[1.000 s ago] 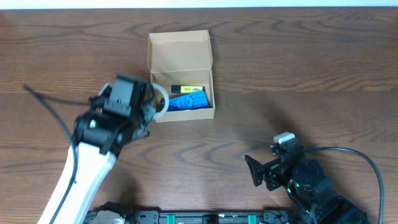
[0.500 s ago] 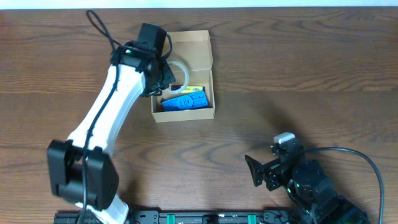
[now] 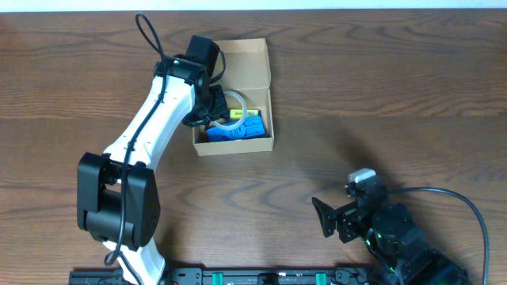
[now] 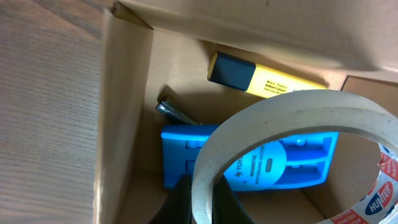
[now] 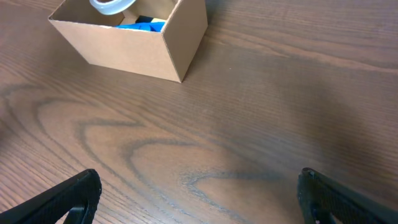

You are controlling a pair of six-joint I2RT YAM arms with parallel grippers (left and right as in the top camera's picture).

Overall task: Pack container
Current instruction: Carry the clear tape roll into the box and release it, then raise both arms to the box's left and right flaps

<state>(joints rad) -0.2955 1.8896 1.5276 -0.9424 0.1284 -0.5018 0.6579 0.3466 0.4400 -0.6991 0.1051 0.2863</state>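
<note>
The cream tape roll's lower edge (image 3: 231, 128) is over the blue plastic tool, inside the box's sides, so my left gripper will release the roll.
The container (image 3: 265, 55) is a tan cardboard box with its flap lid open at the back of the table; it also shows in the right wrist view (image 5: 174, 43). Inside lie a blue plastic tool (image 4: 298, 168) and a yellow marker with a black cap (image 4: 261, 78). My left gripper (image 4: 200, 202) is shut on the rim of a cream tape roll (image 4: 292, 118) and holds it over the box's inside, seen from above (image 3: 238, 105). My right gripper (image 5: 199, 193) is open and empty low over bare table at the front right (image 3: 326, 218).
The wooden table (image 3: 380, 103) spreads around the box. The left arm (image 3: 150, 134) reaches across the left half to the box. The right arm's cable (image 3: 467, 206) loops at the front right.
My left arm has swung from the box's front-left corner down over the box, carrying the tape roll inside its walls. The right arm has not moved.
</note>
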